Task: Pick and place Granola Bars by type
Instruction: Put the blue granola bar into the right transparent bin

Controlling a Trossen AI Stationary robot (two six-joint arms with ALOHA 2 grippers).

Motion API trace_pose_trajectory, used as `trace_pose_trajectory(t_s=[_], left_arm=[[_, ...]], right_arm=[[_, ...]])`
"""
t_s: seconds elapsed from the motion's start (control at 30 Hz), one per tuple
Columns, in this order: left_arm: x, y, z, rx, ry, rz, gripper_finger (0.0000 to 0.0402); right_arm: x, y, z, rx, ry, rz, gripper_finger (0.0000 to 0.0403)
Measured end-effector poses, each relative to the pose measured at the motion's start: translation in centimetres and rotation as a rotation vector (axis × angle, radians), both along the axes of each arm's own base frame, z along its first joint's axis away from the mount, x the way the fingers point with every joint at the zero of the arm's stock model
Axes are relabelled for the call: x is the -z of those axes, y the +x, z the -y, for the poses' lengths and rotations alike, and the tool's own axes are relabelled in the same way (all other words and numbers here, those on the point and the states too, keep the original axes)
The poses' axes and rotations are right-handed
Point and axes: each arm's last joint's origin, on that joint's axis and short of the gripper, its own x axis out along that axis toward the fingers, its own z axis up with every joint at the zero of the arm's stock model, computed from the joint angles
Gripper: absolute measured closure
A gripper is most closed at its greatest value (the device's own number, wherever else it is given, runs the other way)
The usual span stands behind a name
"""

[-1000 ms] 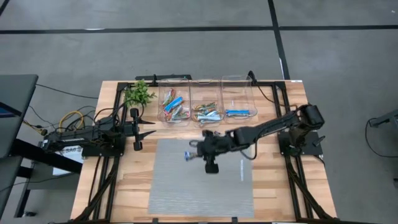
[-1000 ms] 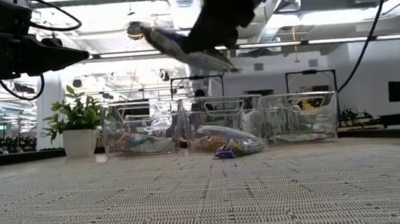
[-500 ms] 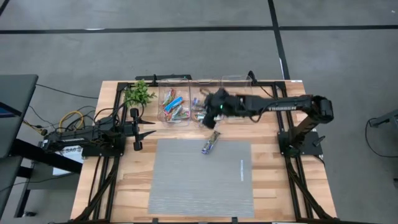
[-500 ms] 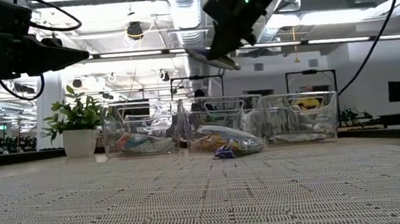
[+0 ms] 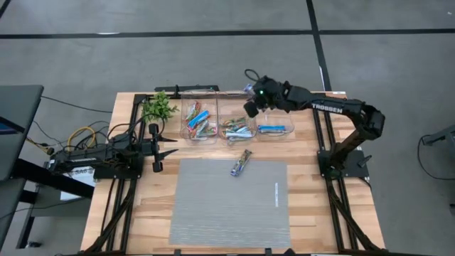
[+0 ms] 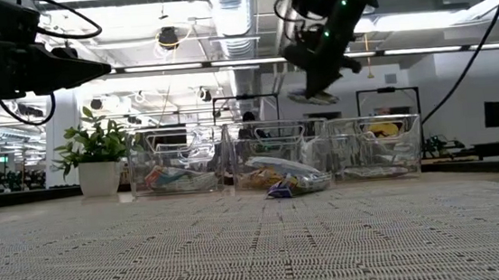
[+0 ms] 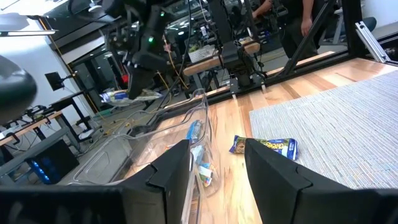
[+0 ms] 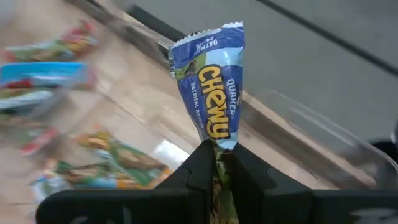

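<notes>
My right gripper should keep holding the blue bar (image 5: 248, 88) and first move about 7 cm across, over the right bin, and about 4 cm down. The bar is high above the bins' far rim and would miss if I opened now.
My right gripper (image 5: 252, 99) hangs above the far rim of the clear bins, between the middle bin (image 5: 237, 119) and the right bin (image 5: 274, 117). It is shut on a blue granola bar (image 8: 208, 93), which also shows in the low view (image 6: 314, 96). A second blue-and-yellow bar (image 5: 241, 163) lies flat at the far edge of the grey mat (image 5: 213, 213). A thin white label mark is on the mat's right part. The left bin (image 5: 199, 117) holds orange/red and blue bars. My left gripper (image 5: 169, 146) waits open at the table's left. My right gripper pinches the blue bar near its middle (image 8: 219, 144) between its two fingers (image 8: 198, 163). The rest of the bar, with its crimped end (image 8: 208, 36), sticks out past the fingertips. The bar is lifted clear, high above the bins.
A small green plant (image 5: 159, 107) in a white pot stands left of the bins, near my left gripper. The three bins stand in a row along the far edge. Black frame rails run down both sides of the wooden table (image 5: 142, 213).
My right gripper has carried the blue bar from above the mat's far part toward the far edge and to the right, passing over the middle bin. It now hangs above the far rim near the right bin. It has stayed shut on the bar.
</notes>
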Motion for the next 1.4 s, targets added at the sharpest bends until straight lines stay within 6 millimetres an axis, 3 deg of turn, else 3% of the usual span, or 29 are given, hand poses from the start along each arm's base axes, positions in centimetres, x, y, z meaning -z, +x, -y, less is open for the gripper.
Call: trace_pose_trajectory(t_s=[0.3, 0.67, 1.1, 1.4], left_arm=[[0.0, 0.0, 0.0, 0.000, 0.000, 0.000, 0.0253], [0.0, 0.0, 0.0, 0.000, 0.000, 0.000, 0.0253], [0.0, 0.0, 0.0, 0.000, 0.000, 0.000, 0.0253], [0.0, 0.0, 0.0, 0.000, 0.000, 0.000, 0.0253]], right_arm=[[0.9, -2.7, 2.1, 0.164, 0.112, -0.094, 0.0369], [2.8, -4.0, 2.0, 0.189, 0.197, -0.172, 0.0329], [2.7, -3.3, 1.5, 0.152, 0.176, -0.153, 0.0246], [2.1, -0.8, -0.8, -0.173, 0.175, -0.068, 0.0245]])
